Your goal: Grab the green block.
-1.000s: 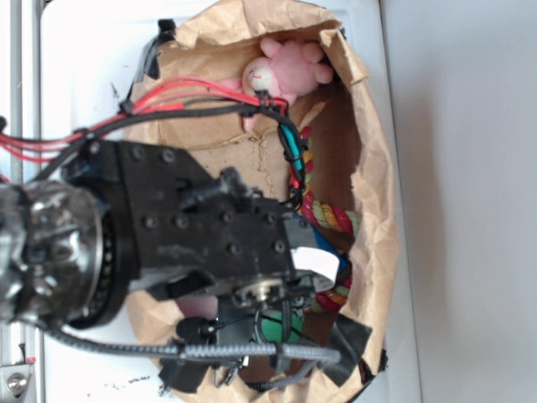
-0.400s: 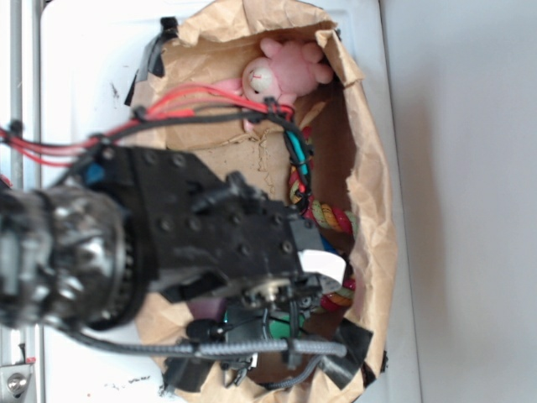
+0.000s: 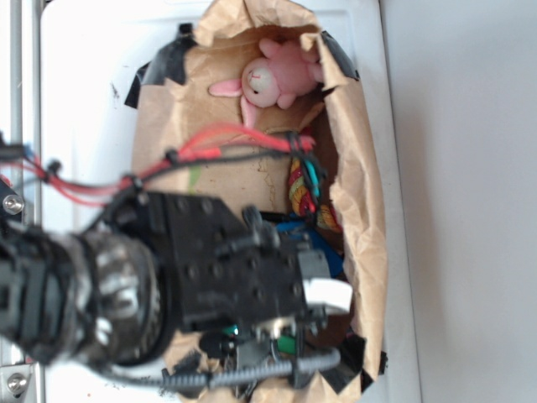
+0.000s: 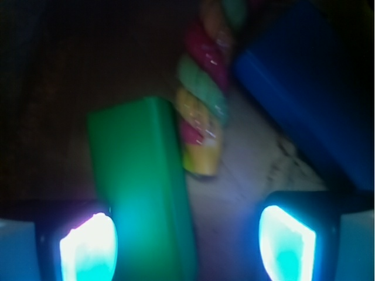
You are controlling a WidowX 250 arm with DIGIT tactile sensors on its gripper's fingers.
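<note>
My gripper closes on the green block next, since in the wrist view my fingers reach down on either side of the block's long sides.
In the wrist view the green block is a flat dark-green slab lying between my fingers, close against the left fingertip. The right fingertip stands well clear of it. My gripper is open and low over the block. A twisted multicoloured rope toy touches the block's far right edge. The blue block lies to the right. In the exterior view my arm hides nearly all of the green block, and my gripper reaches into the bag's near end.
A brown paper bag with raised torn walls holds everything. A pink plush toy lies at its far end. The rope toy and blue block sit mid-bag. Red and black cables cross over the bag.
My arm has moved toward the near end of the bag and lower into it, covering more of the green block but less of the blue one. The objects in the bag have not visibly moved.
</note>
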